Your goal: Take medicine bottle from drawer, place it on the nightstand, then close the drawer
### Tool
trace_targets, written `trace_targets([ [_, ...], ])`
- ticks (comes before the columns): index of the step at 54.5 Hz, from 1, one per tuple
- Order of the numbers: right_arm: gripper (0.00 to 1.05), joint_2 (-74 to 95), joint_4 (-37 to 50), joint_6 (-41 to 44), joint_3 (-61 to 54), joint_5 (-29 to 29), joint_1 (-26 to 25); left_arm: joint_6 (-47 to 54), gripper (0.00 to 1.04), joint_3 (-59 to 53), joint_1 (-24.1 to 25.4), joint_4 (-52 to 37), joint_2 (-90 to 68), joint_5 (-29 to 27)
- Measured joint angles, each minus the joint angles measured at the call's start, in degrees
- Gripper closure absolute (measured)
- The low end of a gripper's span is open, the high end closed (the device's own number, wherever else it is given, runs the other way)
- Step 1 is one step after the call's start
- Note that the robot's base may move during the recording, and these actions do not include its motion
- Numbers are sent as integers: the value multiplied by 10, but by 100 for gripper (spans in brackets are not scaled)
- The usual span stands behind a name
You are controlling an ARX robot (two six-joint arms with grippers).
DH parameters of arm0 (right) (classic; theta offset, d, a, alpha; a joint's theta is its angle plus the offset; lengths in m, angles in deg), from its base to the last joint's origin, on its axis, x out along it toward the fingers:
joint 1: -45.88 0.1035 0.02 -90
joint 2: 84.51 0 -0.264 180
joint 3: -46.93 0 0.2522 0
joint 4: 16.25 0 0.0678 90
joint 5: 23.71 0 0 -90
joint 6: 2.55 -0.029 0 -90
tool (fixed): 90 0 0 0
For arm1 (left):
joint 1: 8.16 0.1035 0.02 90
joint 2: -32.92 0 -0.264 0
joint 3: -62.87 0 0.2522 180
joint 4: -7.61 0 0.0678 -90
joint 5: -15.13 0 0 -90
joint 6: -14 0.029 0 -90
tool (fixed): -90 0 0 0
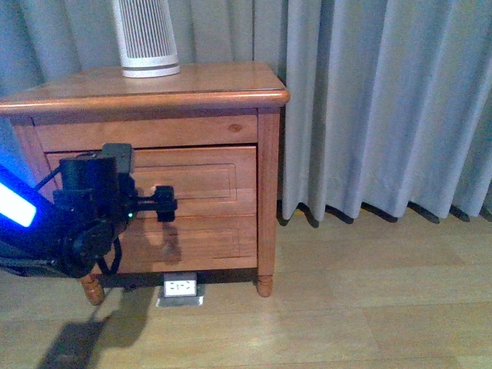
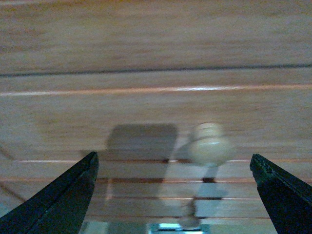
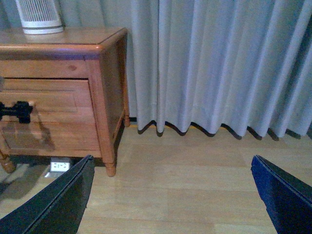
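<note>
My left gripper grabs the upper drawer (image 2: 97,119) by its round wooden knob (image 2: 210,145) next, to reach the medicine bottle.
The nightstand (image 1: 192,84) stands at the left against the curtain. Its upper drawer (image 1: 207,181) looks shut, with its front level with the frame. My left gripper (image 1: 165,204) is open right in front of that drawer. In the left wrist view the round knob (image 2: 210,146) sits between the spread fingers (image 2: 63,200), nearer the right one, and I cannot tell whether anything touches it. My left gripper also shows in the right wrist view (image 3: 19,111). My right gripper (image 3: 170,204) is open and empty over the wooden floor, right of the nightstand (image 3: 105,97). The medicine bottle is out of view.
A tall white ribbed device (image 1: 146,38) stands on the nightstand top. The lower drawer (image 1: 207,242) is shut, and its knob (image 2: 189,222) shows in the left wrist view. A white outlet box (image 1: 181,288) lies under the cabinet. A grey curtain (image 1: 384,108) hangs behind, above the wooden floor (image 1: 369,307).
</note>
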Motion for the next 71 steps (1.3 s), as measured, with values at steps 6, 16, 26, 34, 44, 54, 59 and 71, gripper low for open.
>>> trace_targets([
  [6,7,0,0,0,0,0,0,3,7,-6,5,0,0,-1],
  [16,7,0,0,0,0,0,0,1,7,-6,-8,2,0,2],
  [26,7,0,0,0,0,0,0,-12,7,7,-18,14,0,3],
  [34,7,0,0,0,0,0,0,-20,7,28,-19,24,0,3],
  [44,7,0,0,0,0,0,0,-21,7,44,-20,35,0,5],
  [54,7,0,0,0,0,0,0,-23,19,52,-23,42,-5,8],
  [59,7,0,0,0,0,0,0,-28,33,53,-25,48,-7,10],
  [71,7,0,0,0,0,0,0,-33,72,55,-29,49,-16,6],
])
